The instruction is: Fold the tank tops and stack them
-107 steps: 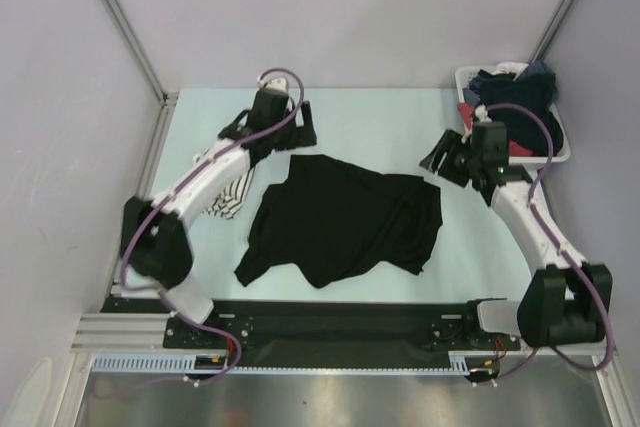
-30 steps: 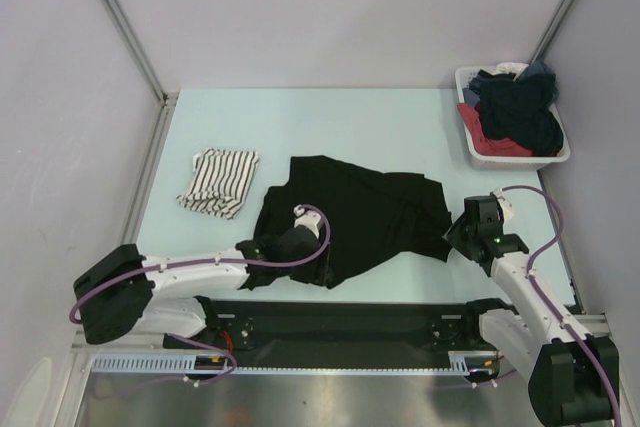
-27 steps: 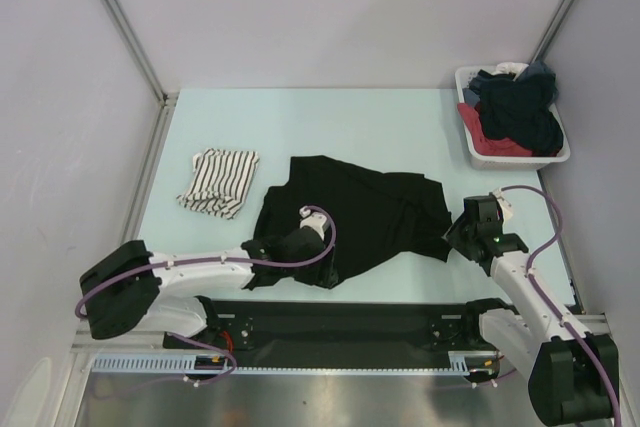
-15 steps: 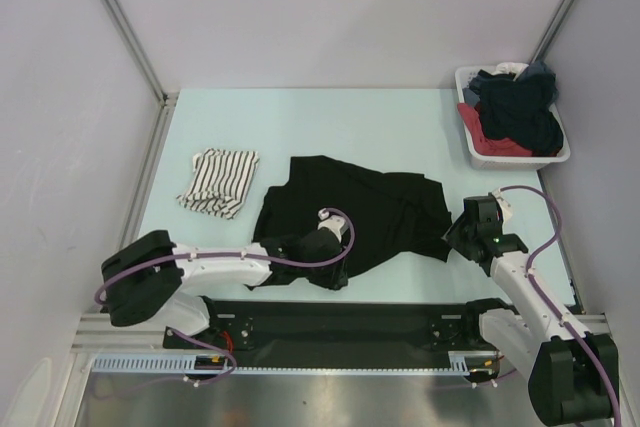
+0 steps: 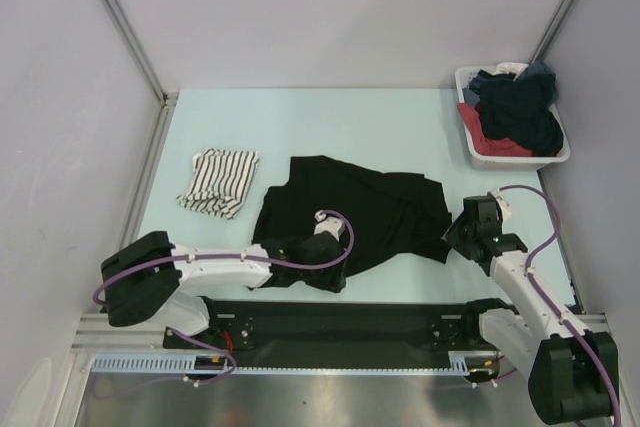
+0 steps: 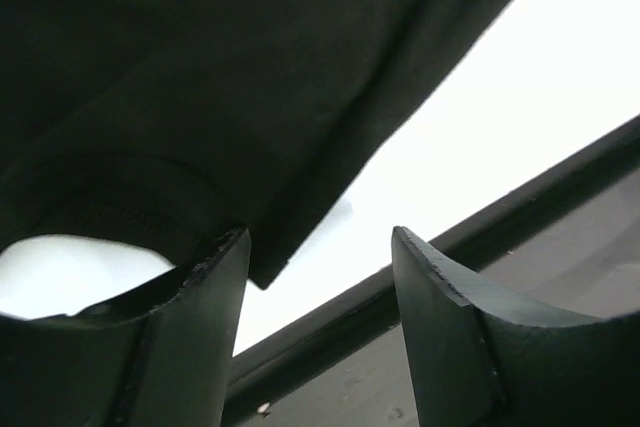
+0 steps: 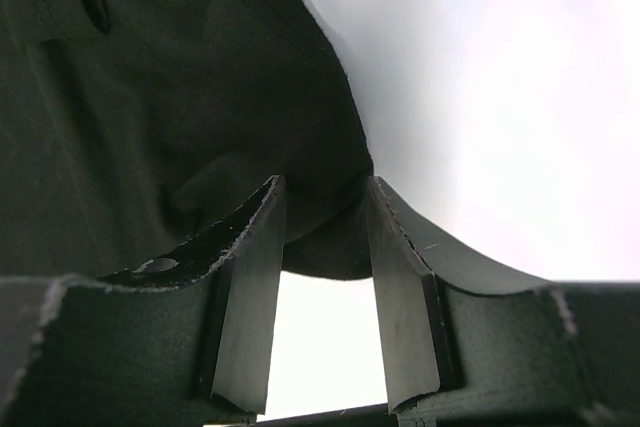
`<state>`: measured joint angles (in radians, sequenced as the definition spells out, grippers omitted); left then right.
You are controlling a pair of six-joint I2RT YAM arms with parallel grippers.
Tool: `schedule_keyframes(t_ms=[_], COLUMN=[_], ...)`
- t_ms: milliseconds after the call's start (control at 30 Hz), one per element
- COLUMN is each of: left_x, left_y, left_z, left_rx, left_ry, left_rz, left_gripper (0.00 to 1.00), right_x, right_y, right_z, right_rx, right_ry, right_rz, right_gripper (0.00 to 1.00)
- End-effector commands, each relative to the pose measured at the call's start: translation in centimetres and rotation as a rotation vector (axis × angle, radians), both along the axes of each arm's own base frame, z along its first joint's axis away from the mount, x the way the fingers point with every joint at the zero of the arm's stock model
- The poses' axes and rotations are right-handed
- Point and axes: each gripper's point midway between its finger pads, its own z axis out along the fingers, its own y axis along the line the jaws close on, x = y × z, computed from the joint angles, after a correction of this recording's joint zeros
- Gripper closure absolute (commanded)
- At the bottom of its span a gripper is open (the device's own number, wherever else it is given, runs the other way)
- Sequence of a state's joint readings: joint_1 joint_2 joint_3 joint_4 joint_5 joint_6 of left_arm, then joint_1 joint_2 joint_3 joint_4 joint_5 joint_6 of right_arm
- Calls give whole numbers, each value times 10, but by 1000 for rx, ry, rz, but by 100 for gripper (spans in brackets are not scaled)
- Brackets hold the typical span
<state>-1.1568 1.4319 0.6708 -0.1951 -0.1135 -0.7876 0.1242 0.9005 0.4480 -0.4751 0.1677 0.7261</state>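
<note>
The left gripper grabs the corner at the black tank top's near edge next, to stretch the tank top straight for folding.
The black tank top (image 5: 350,209) lies spread and rumpled in the middle of the table. The striped tank top (image 5: 218,182) lies folded to its left. My left gripper (image 5: 328,275) is low at the black top's near edge. In the left wrist view it (image 6: 318,237) is open, with a corner of the black fabric (image 6: 200,77) beside its left finger. My right gripper (image 5: 452,237) is at the top's right near corner. In the right wrist view it (image 7: 325,185) is open, its fingertips on either side of a fold of the black fabric (image 7: 150,97).
A white basket (image 5: 470,147) heaped with dark and red clothes stands at the back right. A black rail (image 5: 340,317) runs along the near table edge, just in front of my left gripper, and shows in the left wrist view (image 6: 420,257). Grey walls close in both sides.
Both arms came forward from the back of the table. In the last second my left gripper slid right along the black top's near edge. The right arm stayed still.
</note>
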Motion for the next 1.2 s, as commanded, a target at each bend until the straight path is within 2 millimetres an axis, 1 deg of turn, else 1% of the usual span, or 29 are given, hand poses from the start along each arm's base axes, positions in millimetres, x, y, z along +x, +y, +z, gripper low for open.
schedule_keyframes(t_ms=[0,200,267,300,400,467,567,667,700,767,800,867,900,933,967,1033,1067,1133,1167], left_x=[6,1,1,2,3,4,6,8,9,12,12,13,14,14,18,19,22,24,25], left_y=[7,8,6,6,7,13,20,23,24,26,26,26,27,30,29,35,36,40,40], left_z=[10,-3,-1,2,9,7,2,-1,-3,-8,-9,-12,-13,-14,-11,-8,-2,2,8], left_rx=[32,71,64,62,70,97,140,164,172,195,203,220,231,246,250,273,270,276,261], left_ry=[-50,-32,-35,-47,-73,-78,-88,-99,-101,-109,-111,-113,-115,-115,-128,-139,-158,-169,-174], left_rz=[30,7,3,7,6,15,25,32,33,41,40,38,40,42,52,60,71,72,76], left_gripper=[37,41,39,33,31,32,37,46,52,59,69,77,86,92,100,100,100,100,100], right_x=[5,6,6,6,6,6,7,7,7,7,7,4,3,2,-3,-12,-12,-15,-16], right_y=[0,2,3,3,3,4,4,4,4,6,6,8,9,10,8,8,10,14,15], right_z=[2,1,1,1,1,0,0,1,1,0,0,0,-1,-2,-3,-6,-4,-4,-5], right_rx=[-3,0,4,3,2,6,6,7,7,12,14,22,32,40,41,48,56,73,75], right_ry=[-19,-15,-15,-14,-14,-12,-12,-13,-13,-12,-10,0,2,9,36,85,91,104,106], right_rz=[13,21,28,28,25,30,32,35,36,42,42,50,50,45,25,1,5,21,21], right_gripper=[57,58,57,57,57,57,57,57,57,58,57,57,57,56,56,55,53,52,46])
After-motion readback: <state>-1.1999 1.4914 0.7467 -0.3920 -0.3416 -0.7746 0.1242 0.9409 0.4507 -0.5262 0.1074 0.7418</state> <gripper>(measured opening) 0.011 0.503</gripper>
